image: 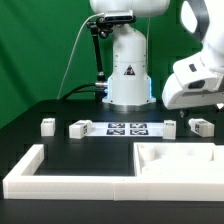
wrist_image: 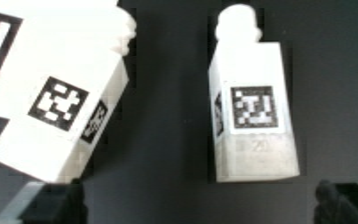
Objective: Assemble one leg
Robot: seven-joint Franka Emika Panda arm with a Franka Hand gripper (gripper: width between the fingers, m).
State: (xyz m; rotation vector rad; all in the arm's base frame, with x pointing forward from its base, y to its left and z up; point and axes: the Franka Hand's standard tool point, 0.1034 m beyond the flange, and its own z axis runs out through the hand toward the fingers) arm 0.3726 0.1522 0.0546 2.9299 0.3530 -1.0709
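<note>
I should grab the leg by its tagged block body [image: 204, 129] [wrist_image: 254, 138], so the round peg stays free to go into the white tray-like part.
In the wrist view a leg [wrist_image: 250, 112], a small white block with a black-and-white tag and a round peg at one end, lies on the black table. My gripper [wrist_image: 194, 206] is open and empty above it, with dark fingertips [wrist_image: 44, 206] at the frame's edge, one on each side. A second white tagged piece [wrist_image: 55, 95] lies tilted beside the leg, apart from it. In the exterior view my gripper [image: 197, 102] hangs over the two legs at the right [image: 170, 126] [image: 200, 127]. Two more legs [image: 47, 125] [image: 80, 128] lie at the left.
The marker board [image: 127, 128] lies in front of the robot base [image: 128, 70]. The long white L-shaped border wall [image: 50, 172] runs along the front. The large white tray-like part [image: 185, 156] sits at the front right, close to the right-hand legs.
</note>
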